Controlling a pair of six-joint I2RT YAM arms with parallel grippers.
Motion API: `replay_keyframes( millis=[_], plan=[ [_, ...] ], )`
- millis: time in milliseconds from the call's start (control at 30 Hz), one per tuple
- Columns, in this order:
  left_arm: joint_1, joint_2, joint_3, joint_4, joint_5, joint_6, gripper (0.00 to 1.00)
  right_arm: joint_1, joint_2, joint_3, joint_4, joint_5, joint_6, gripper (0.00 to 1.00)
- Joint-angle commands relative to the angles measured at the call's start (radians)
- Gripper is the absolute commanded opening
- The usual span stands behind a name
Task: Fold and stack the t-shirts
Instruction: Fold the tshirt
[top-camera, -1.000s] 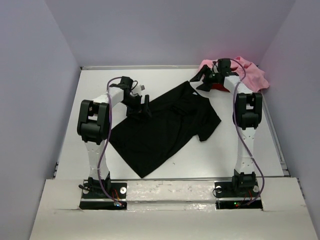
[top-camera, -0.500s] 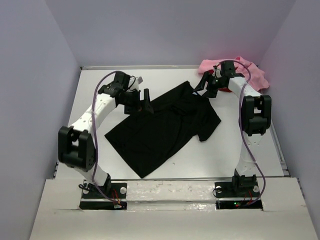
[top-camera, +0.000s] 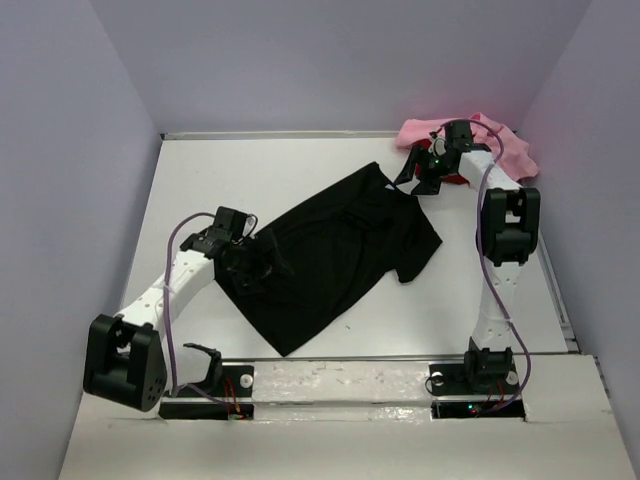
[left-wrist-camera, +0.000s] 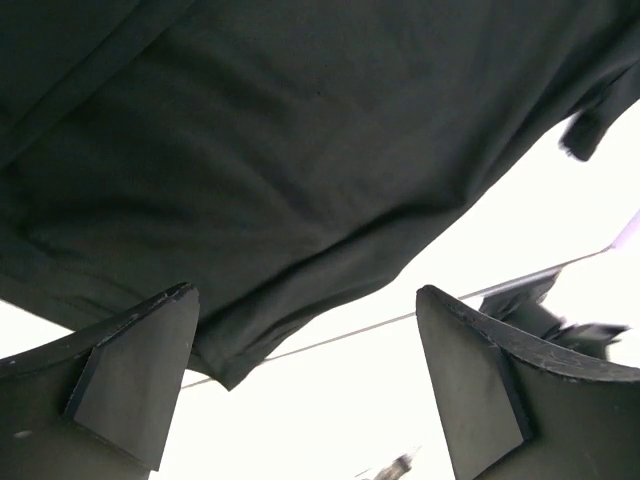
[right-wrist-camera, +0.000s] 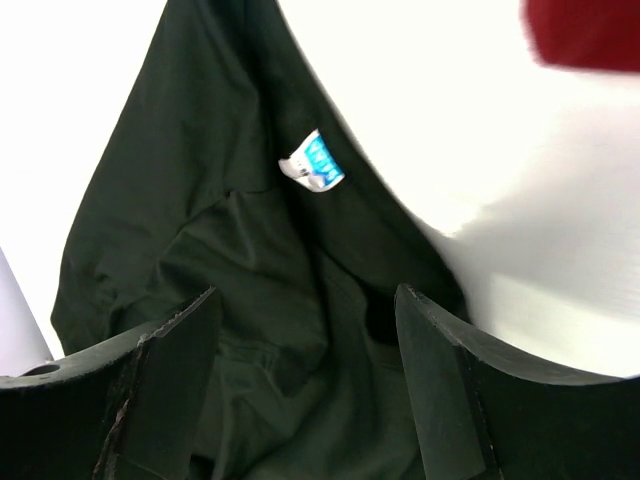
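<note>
My left gripper grabs the hem edge of the black t-shirt next, opposite the collar, to stretch the t-shirt straight for folding.
The black t-shirt (top-camera: 330, 250) lies spread and rumpled in the middle of the white table. Its light neck label (right-wrist-camera: 312, 166) shows in the right wrist view. My left gripper (top-camera: 262, 268) is open and empty above the shirt's left edge, and in the left wrist view (left-wrist-camera: 300, 375) the cloth (left-wrist-camera: 290, 160) and its hem corner lie below the fingers. My right gripper (top-camera: 412, 178) is open and empty above the shirt's far collar end (right-wrist-camera: 250, 300). The pink t-shirt (top-camera: 500, 145) lies bunched at the far right corner. The red t-shirt (top-camera: 456, 180) peeks out beside it (right-wrist-camera: 590, 30).
Grey walls stand on three sides of the table (top-camera: 200, 190). A raised rim runs along the near edge (top-camera: 380, 357). The arm bases (top-camera: 480, 375) sit at the bottom on black plates on a white surface.
My left arm has swung from the shirt's far left edge up and toward me, to the near left part of the shirt. My right gripper has shifted slightly near the collar.
</note>
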Motion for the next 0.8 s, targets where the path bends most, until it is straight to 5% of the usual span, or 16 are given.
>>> replay_keyframes(
  millis=[0, 233, 567, 767],
  plan=[
    [-0.005, -0.095, -0.042, 0.019, -0.048, -0.151, 0.99, -0.038, 0.003, 0.072, -0.013, -0.010, -0.025, 0.75],
    [-0.005, -0.241, -0.150, 0.059, -0.096, -0.355, 0.99, -0.067, 0.016, 0.089, -0.012, -0.047, -0.011, 0.75],
    [-0.003, -0.471, -0.220, -0.130, -0.340, -0.618, 0.99, -0.076, 0.057, 0.115, -0.005, -0.104, 0.013, 0.75],
    [-0.005, -0.454, -0.305, -0.159, -0.260, -0.679, 0.99, -0.076, 0.082, 0.101, 0.004, -0.116, 0.018, 0.75]
  ],
)
